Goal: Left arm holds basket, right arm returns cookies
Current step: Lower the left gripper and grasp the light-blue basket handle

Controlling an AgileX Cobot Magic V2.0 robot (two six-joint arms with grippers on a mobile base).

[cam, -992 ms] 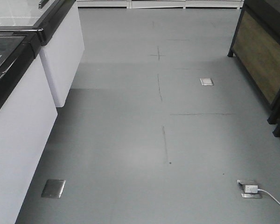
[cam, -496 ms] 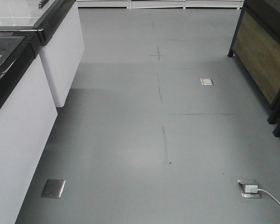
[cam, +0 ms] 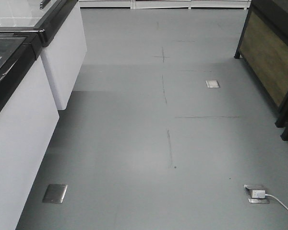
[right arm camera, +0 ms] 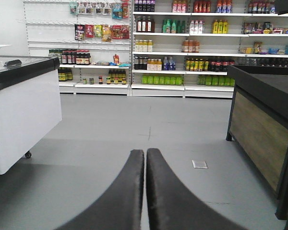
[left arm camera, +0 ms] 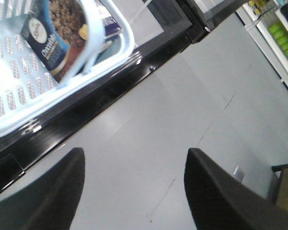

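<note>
My left gripper should next take the light blue basket by its arched handle (left arm camera: 92, 45). It needs to hold the basket (left arm camera: 14, 81) while the cookies are put back.
In the left wrist view the light blue basket (left arm camera: 14, 81) stands on the black-rimmed freezer top (left arm camera: 101, 91) at the upper left. The navy Chocofello cookies box (left arm camera: 48, 48) lies inside it behind the arched handle (left arm camera: 92, 45). My left gripper (left arm camera: 134, 153) is open and empty, below and to the right of the basket, with only grey floor between its fingers. My right gripper (right arm camera: 145, 152) is shut on nothing and points down the aisle. Neither arm shows in the front view.
White chest freezers (cam: 19, 129) line the left of the aisle. A dark wood-panelled stand (cam: 269, 62) is on the right. Floor sockets (cam: 256, 193), one with a white cable, sit in the grey floor. Stocked shelves (right arm camera: 182, 48) close the far end.
</note>
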